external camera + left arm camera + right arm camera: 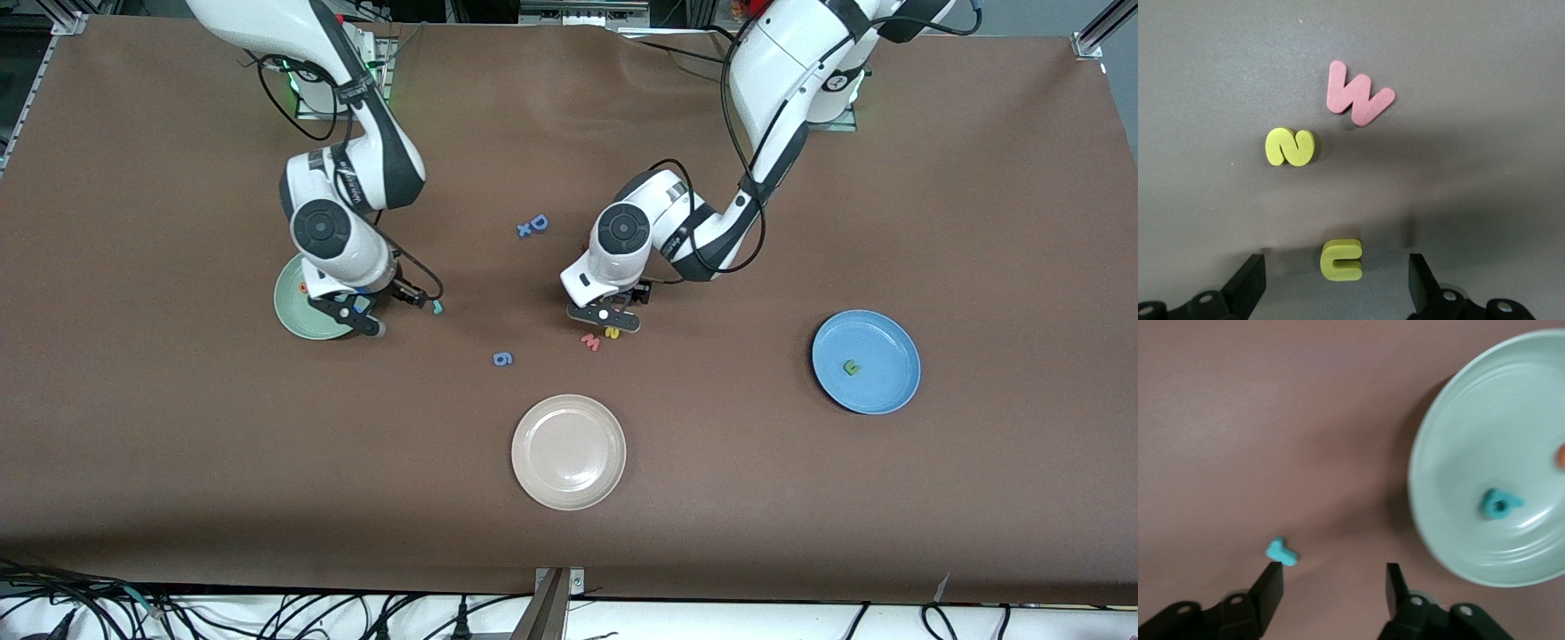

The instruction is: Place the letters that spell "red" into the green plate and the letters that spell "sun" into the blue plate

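Observation:
The left gripper's fingers are beside the yellow "u", level with its sides, so the left gripper needs to close. Closing now would hold the "u".
My left gripper (605, 316) (1337, 259) hangs low over the table, open, with the yellow "u" (1341, 260) lying untouched between its fingers. The yellow "2" (1290, 147) (613, 332) lies just past it. The green "n" (852, 366) rests in the blue plate (880, 342). My right gripper (356, 316) (1333, 567) is open and holds nothing, above the table beside the green plate (298, 311) (1471, 440). That plate holds the teal "d" (1499, 503) and the orange "e" (1561, 457). The teal "r" (1281, 552) (436, 308) lies on the table by one fingertip.
A pink "w" (589, 341) (1358, 100) lies beside the "2". A blue "6" (502, 358) sits nearer the front camera, a beige plate (569, 452) nearer still. A blue "D" with a small "x" (533, 225) lies between the two arms.

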